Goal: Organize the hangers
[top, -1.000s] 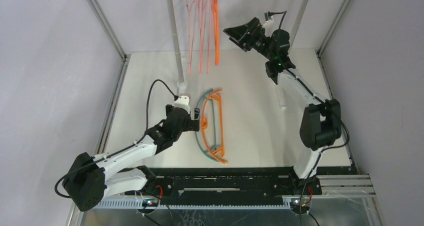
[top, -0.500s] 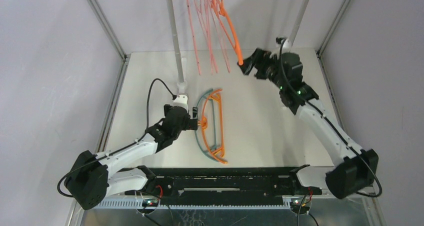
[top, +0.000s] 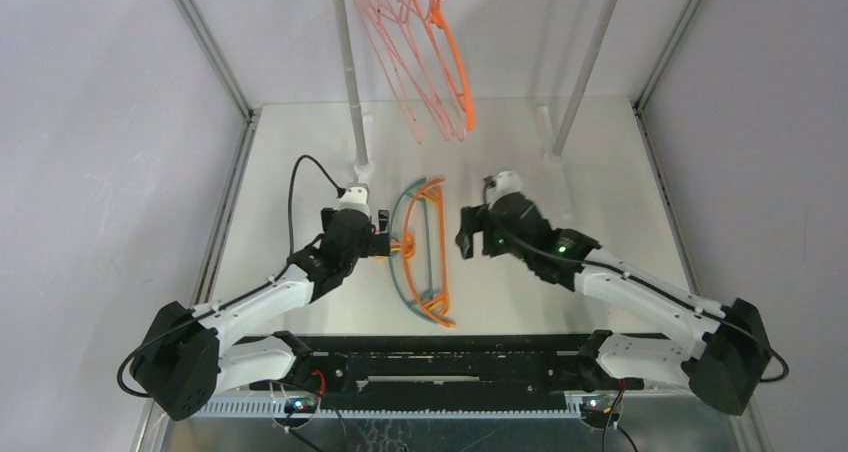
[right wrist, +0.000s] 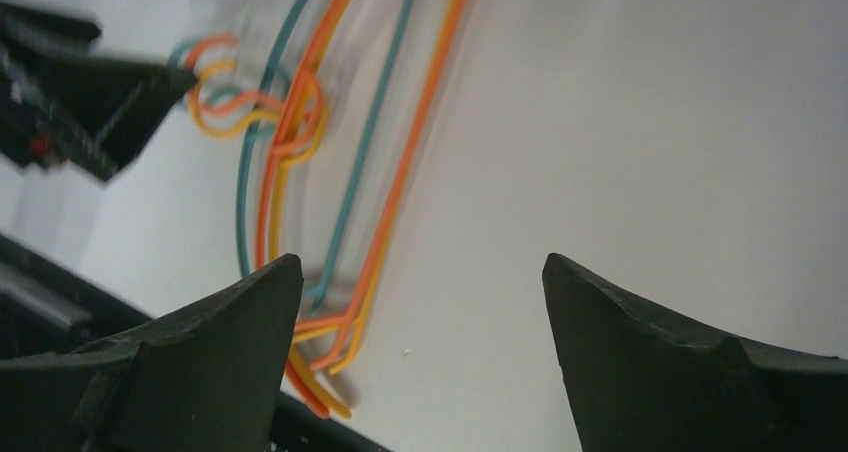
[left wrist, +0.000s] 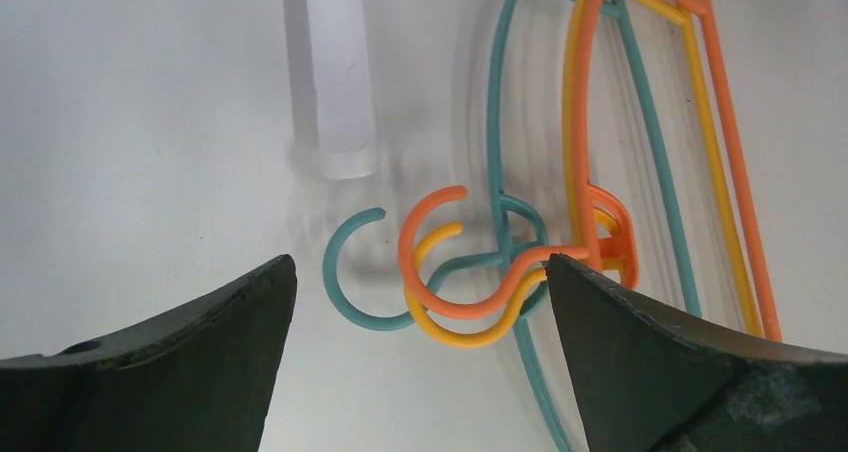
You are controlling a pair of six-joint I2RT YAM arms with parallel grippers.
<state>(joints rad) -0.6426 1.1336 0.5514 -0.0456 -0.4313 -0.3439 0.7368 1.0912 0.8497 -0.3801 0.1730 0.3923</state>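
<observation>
My right gripper should reach for the top orange hanger and grab its curved part beside the hook's base (top: 407,224) (right wrist: 309,64). The hook then stays free to hang.
A stack of hangers lies flat on the table: an orange one (top: 436,247) on top, a yellow one (left wrist: 578,102) under it and a teal one (top: 399,272) at the bottom. Their hooks (left wrist: 440,272) point left. My left gripper (top: 387,244) is open, its jaws either side of the hooks, just short of them. My right gripper (top: 467,234) is open and empty just right of the stack; the stack shows in its view (right wrist: 345,172). Several pink wire hangers (top: 400,47) and one orange hanger (top: 455,57) hang on the rack bar, swung out to the right.
The rack's left white pole (top: 350,82) stands just behind my left gripper, its foot (left wrist: 335,72) near the hooks. The right pole (top: 582,72) stands at the back right. Metal frame rails (top: 225,222) bound the table.
My right arm has let go of the orange hanger at the rack and swung down to the table beside the stack. The hung hangers swing rightwards. My left gripper barely moved.
</observation>
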